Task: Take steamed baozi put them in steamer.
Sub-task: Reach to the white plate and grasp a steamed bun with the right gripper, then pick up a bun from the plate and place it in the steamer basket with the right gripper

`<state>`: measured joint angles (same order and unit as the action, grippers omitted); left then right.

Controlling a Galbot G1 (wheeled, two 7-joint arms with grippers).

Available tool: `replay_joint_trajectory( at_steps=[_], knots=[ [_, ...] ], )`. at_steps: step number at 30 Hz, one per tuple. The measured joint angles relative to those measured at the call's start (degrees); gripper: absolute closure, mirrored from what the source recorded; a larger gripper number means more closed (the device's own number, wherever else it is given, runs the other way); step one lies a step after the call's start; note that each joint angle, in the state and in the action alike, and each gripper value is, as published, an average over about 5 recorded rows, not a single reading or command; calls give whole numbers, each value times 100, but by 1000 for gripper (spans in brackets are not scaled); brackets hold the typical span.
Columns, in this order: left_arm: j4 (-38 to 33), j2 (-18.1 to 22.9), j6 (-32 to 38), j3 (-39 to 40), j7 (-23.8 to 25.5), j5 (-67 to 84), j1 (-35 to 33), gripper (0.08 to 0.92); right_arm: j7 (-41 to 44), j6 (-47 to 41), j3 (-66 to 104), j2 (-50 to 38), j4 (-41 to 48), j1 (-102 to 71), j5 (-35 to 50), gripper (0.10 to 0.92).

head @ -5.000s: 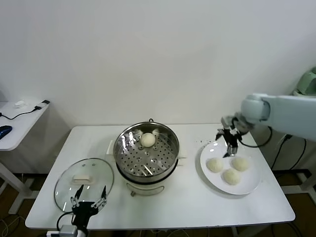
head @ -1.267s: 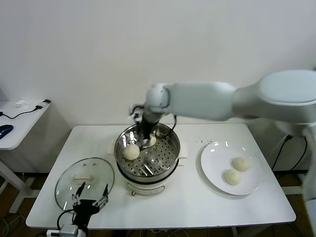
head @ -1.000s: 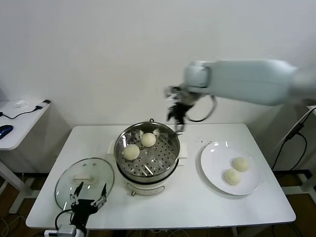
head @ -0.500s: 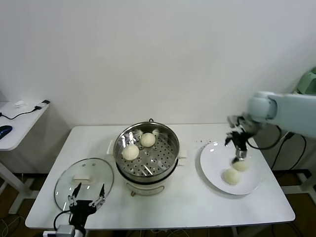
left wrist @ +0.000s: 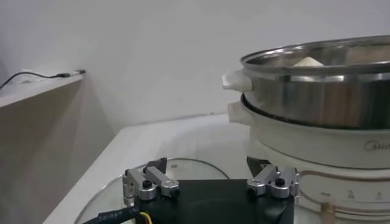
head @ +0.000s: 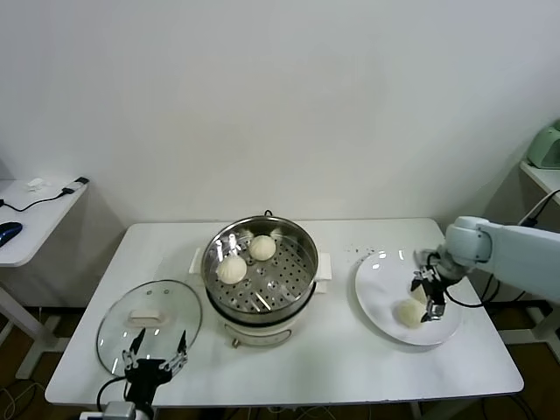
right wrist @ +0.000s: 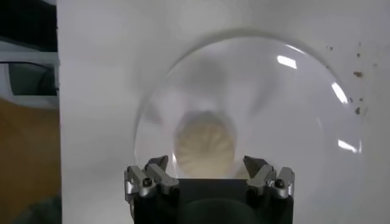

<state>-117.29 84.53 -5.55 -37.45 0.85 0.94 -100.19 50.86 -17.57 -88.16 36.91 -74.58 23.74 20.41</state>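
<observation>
Next, my right gripper grabs the round sides of the steamed baozi on the white plate, to fill the steamer (head: 260, 278).
The steamer (head: 260, 278) stands mid-table with two steamed baozi (head: 232, 269) (head: 262, 248) on its perforated tray. On the white plate (head: 376, 284) to the right lie two baozi (head: 408, 313). My right gripper (head: 429, 293) hangs low over the plate just beyond the nearer one. In the right wrist view its jaws (right wrist: 207, 167) are open, with a pleated baozi (right wrist: 205, 146) between and just ahead of the tips, not gripped. My left gripper (head: 154, 362) rests open near the table's front left corner. In the left wrist view the steamer (left wrist: 317, 97) rises ahead of the left gripper (left wrist: 207, 173).
A round glass lid (head: 149, 317) lies flat on the table left of the steamer, under the left gripper. A small side table (head: 35, 219) with a cable stands off to the left. A green appliance (head: 547, 144) sits at the far right.
A second baozi now lies in the steamer. The right arm has swung from the steamer back to the plate and come down over the plate's farther baozi. The left arm stayed still.
</observation>
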Motion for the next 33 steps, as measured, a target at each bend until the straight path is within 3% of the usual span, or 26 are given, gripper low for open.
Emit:
replay_joint_trajectory(
  at_steps=[6,14,24,33],
  knots=[
    [35,11,-1,-4,-4,-7,21,177,-85,-31,368,112,226,-463,-162,226],
    [46,17,-12,0,-9,-19,29,177,-79,-32,553,131,261,-648,-239,388],
    [-55,5,-39,32,-6,-19,-2,177,253,239,-23,347,155,517,-23,397],
    [-102,-54,-35,91,-3,-11,10,177,631,1210,-306,1347,80,2197,242,397]
  ],
)
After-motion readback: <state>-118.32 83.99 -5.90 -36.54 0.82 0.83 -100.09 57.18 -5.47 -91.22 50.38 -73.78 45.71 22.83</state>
